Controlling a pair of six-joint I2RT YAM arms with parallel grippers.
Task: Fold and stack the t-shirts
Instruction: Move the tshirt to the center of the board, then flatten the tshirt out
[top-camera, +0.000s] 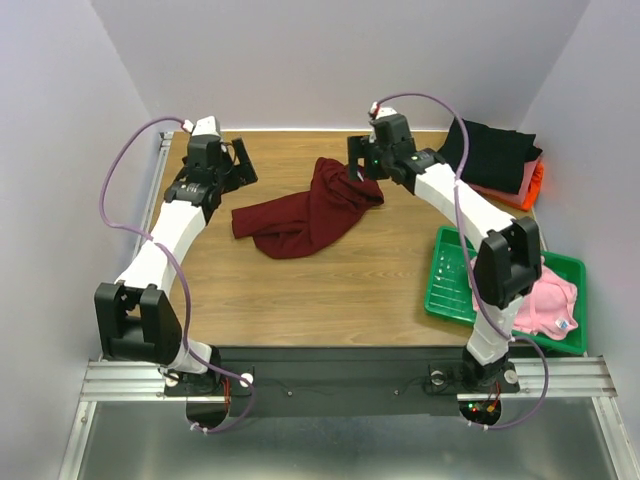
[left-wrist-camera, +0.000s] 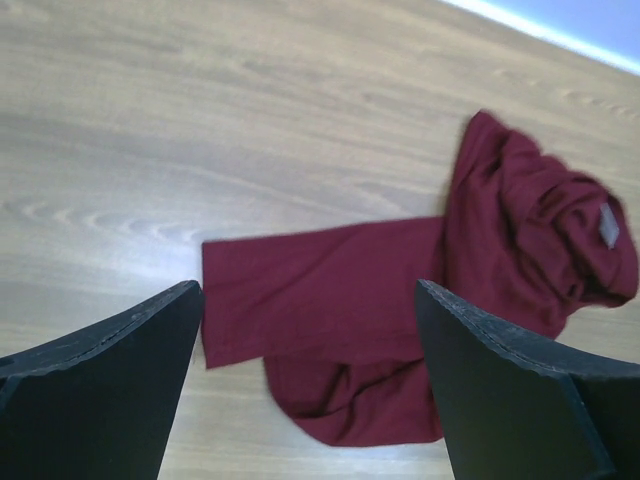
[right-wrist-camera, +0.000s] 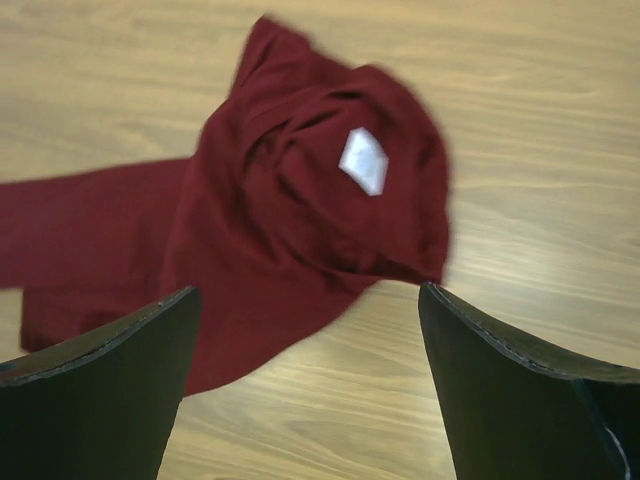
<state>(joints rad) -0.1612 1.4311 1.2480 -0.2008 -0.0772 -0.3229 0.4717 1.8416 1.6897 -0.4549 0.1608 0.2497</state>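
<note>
My left gripper will spread the dark maroon t-shirt (top-camera: 310, 212), so next it will grab the near corner of the maroon t-shirt's flat end.
A dark maroon t-shirt (top-camera: 310, 212) lies crumpled in the middle of the wooden table; it also shows in the left wrist view (left-wrist-camera: 420, 300) and in the right wrist view (right-wrist-camera: 290, 200), where its white neck label (right-wrist-camera: 362, 161) faces up. My left gripper (top-camera: 240, 162) is open and empty, above the table to the shirt's left. My right gripper (top-camera: 362, 170) is open and empty, just above the shirt's bunched right end. A light pink t-shirt (top-camera: 548, 300) lies in the green tray. Folded black (top-camera: 490, 152), salmon and orange (top-camera: 536, 183) t-shirts are stacked at the back right.
The green plastic tray (top-camera: 450, 275) stands at the right near edge, under my right arm's elbow. The white walls close the table at the back and sides.
</note>
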